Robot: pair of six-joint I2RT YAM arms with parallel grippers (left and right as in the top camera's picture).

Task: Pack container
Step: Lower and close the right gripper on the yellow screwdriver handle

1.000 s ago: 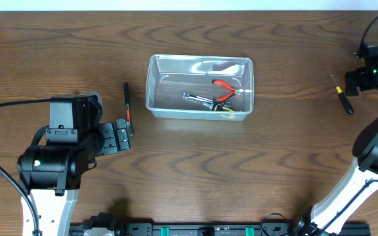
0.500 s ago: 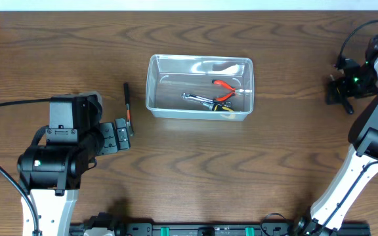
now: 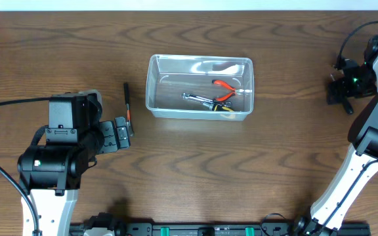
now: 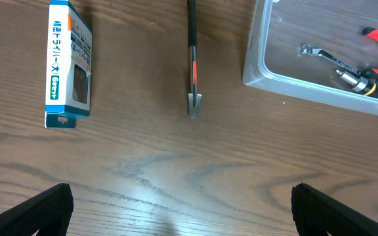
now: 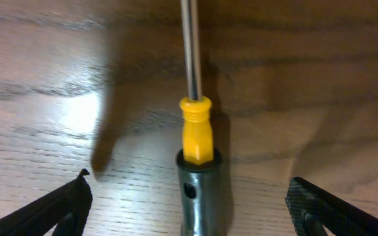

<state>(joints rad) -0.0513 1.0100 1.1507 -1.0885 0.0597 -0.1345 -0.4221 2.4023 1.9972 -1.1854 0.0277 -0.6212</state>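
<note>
The screwdriver's handle lies between both fingers, so my right gripper should close now on the handle near its yellow collar (image 5: pixel 199 184). Closing now would hold the handle.
The clear plastic container (image 3: pixel 152 85) sits mid-table and holds red-handled pliers (image 3: pixel 225 85) and a small wrench (image 3: pixel 195 98). Its corner also shows in the left wrist view (image 4: pixel 258 62). My left gripper (image 3: pixel 123 128) is open and empty above bare wood (image 4: pixel 182 213), just short of a thin black tool with a red band (image 4: pixel 192 59). My right gripper (image 3: pixel 337 92) is at the far right, open, low over a screwdriver (image 5: pixel 197 137) with a yellow collar and grey handle. The fingers (image 5: pixel 58 210) straddle the handle without touching it.
A small blue-and-white box (image 4: pixel 69 62) lies on the table left of the black tool. The black tool (image 3: pixel 128 105) lies between my left gripper and the container's left wall. Black cables hang near the right arm (image 3: pixel 366 39).
My right gripper has swung left and come down over the screwdriver, which it now covers in the overhead view. The left arm and the container have not moved.
</note>
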